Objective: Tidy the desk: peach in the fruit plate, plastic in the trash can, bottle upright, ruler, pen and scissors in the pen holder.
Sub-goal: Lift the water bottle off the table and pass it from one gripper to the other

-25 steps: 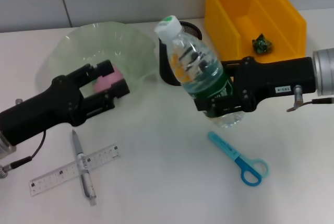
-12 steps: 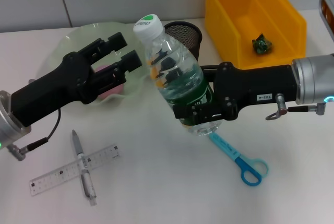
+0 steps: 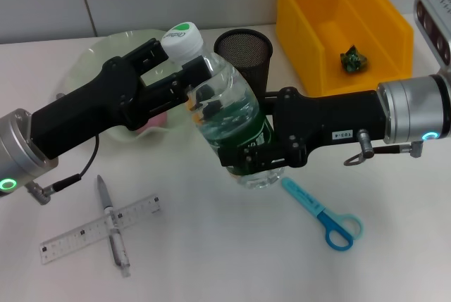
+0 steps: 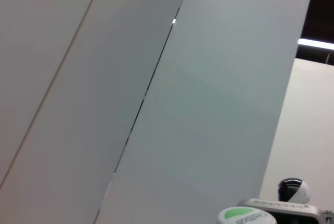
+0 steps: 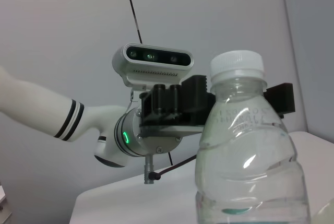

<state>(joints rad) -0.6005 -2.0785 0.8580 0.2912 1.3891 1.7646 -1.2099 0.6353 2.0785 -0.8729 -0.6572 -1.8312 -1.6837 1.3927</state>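
The bottle is ready for my left gripper to close on it now, as the gripper's fingers are beside the bottle's neck (image 3: 191, 58) in the head view, below the white cap (image 3: 182, 38).
My right gripper (image 3: 245, 155) is shut on the lower body of the clear water bottle (image 3: 225, 115), which tilts with its green-white cap (image 3: 180, 34) toward the upper left. One finger of my open left gripper (image 3: 180, 73) stands on each side of the bottle's shoulder; whether they touch it is unclear. In the right wrist view the bottle (image 5: 245, 151) is close, with the left gripper (image 5: 235, 101) behind it. A pink peach (image 3: 146, 124) lies in the green glass fruit plate (image 3: 91, 55), mostly hidden by the left arm. The pen (image 3: 106, 203) crosses the ruler (image 3: 77, 237). Blue scissors (image 3: 325, 215) lie at the front right.
The black mesh pen holder (image 3: 243, 52) stands just behind the bottle. A yellow bin (image 3: 380, 24) at the back right holds a crumpled green piece of plastic (image 3: 350, 59). Both arms cross the middle of the white desk.
The right gripper has carried the bottle leftward across the desk. The left gripper has left the plate, moved right, and now straddles the bottle's upper part.
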